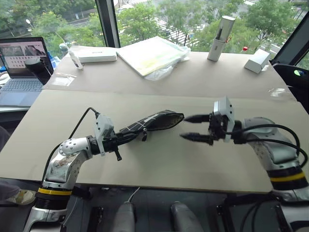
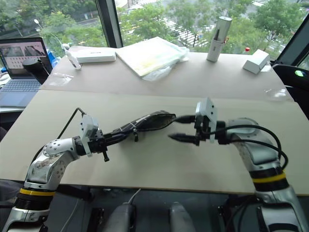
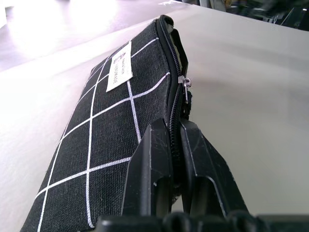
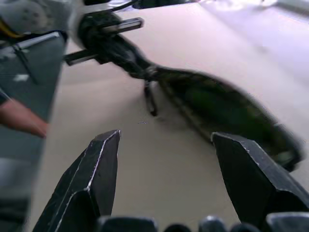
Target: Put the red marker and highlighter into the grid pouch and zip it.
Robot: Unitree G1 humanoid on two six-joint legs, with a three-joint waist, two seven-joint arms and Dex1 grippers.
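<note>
The robot's right gripper will next grab the zipper by its dangling black pull strap to zip the pouch's gaping opening shut.
My left gripper is shut on one end of the grid pouch, a black fabric pouch with white grid lines and a white label, and holds it just above the table. Its fingers pinch the zipper edge, and the zipper pull sits a little further along. The pouch's far mouth gapes open toward my right gripper, which stands open and empty a short way off. Inside the mouth something greenish shows, blurred; I cannot tell if it is the highlighter. The red marker is hidden.
At the table's far side lie a white box, a plastic-wrapped stack of papers, a silver cylinder and a small white box. A laptop stands at the far left.
</note>
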